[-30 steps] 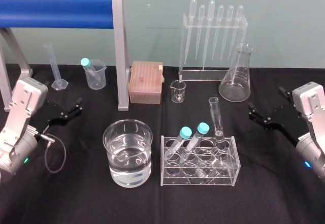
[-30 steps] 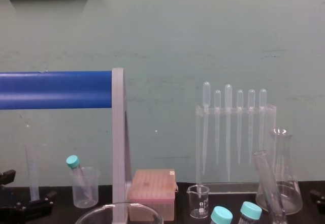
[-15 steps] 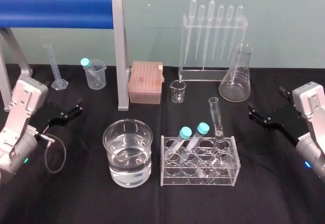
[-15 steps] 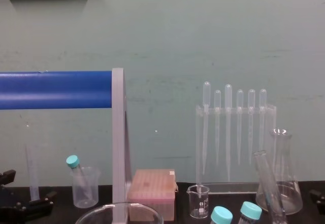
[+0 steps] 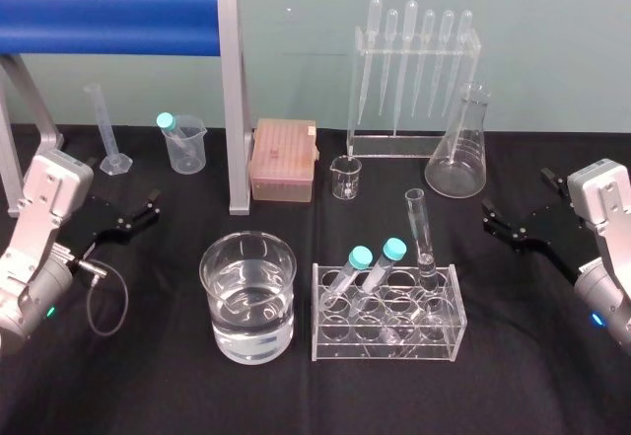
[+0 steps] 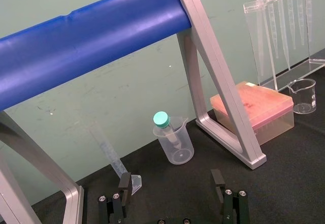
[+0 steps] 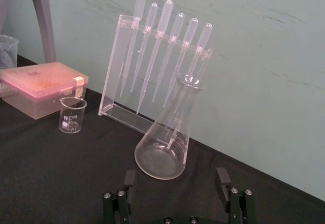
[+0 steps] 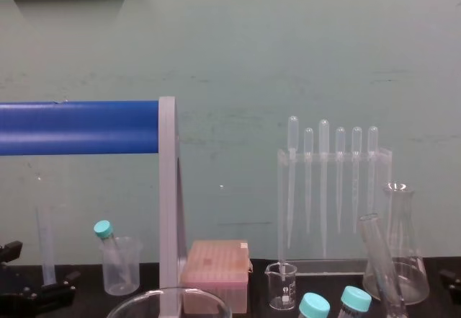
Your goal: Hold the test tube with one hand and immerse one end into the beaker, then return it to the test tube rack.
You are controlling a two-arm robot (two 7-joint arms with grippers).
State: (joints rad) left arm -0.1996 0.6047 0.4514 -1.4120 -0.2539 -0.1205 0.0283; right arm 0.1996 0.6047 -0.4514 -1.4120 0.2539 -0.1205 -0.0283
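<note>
The test tube's closed end will be dipped into the wide beaker, so the robot's right gripper will next grab the test tube by its upper part.
The test tube stands upright and uncapped in the back right hole of the clear test tube rack, beside two teal-capped tubes. In the chest view the test tube leans slightly. The wide beaker, part full of water, stands left of the rack; its rim shows low in the chest view. My left gripper rests open at the table's left, nothing between its fingers. My right gripper rests open at the right, far below the tube's top, its fingers apart and empty.
Behind stand a blue bar on a grey frame, a pink tip box, a small spouted beaker, a conical flask, a pipette stand, a graduated cylinder and a plastic beaker. A cable loops near my left arm.
</note>
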